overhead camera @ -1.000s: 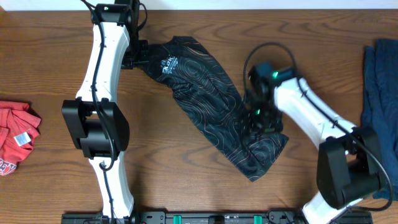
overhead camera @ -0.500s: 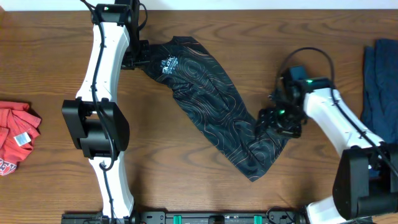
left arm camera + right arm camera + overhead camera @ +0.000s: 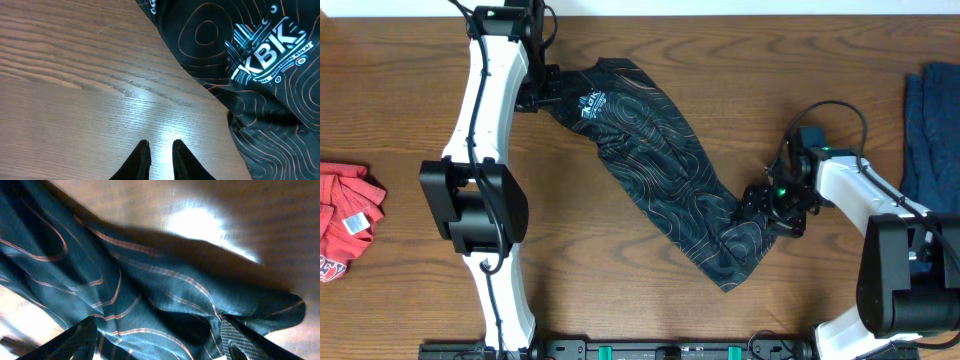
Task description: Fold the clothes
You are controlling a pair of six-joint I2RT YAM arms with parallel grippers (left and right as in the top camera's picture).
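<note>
My right gripper is to grip the black jersey's rumpled edge (image 3: 761, 222) (image 3: 164, 334) next, opposite the logo end. The logo end then stays free for stretching and folding.
The clothes being handled are a black jersey (image 3: 650, 150) with thin orange contour lines, lying diagonally across the wooden table. Its white-and-light-blue logo end (image 3: 260, 60) is at the upper left. My left gripper (image 3: 542, 95) hovers just beside that end over bare wood. Its fingers (image 3: 142, 157) stand a narrow gap apart with nothing between them. My right gripper (image 3: 760, 203) is at the jersey's lower right edge. It is open wide (image 3: 157, 345), and rumpled jersey fabric (image 3: 125, 280) lies between the two fingers.
A red shirt (image 3: 345, 225) is bunched at the table's left edge. A dark blue shirt (image 3: 930, 130) lies along the right edge, close behind my right arm. Bare wood surrounds the jersey.
My right gripper has shifted a little to the right and come down, from over the jersey's lower right part to its lower right edge. The left arm and the jersey have not moved.
</note>
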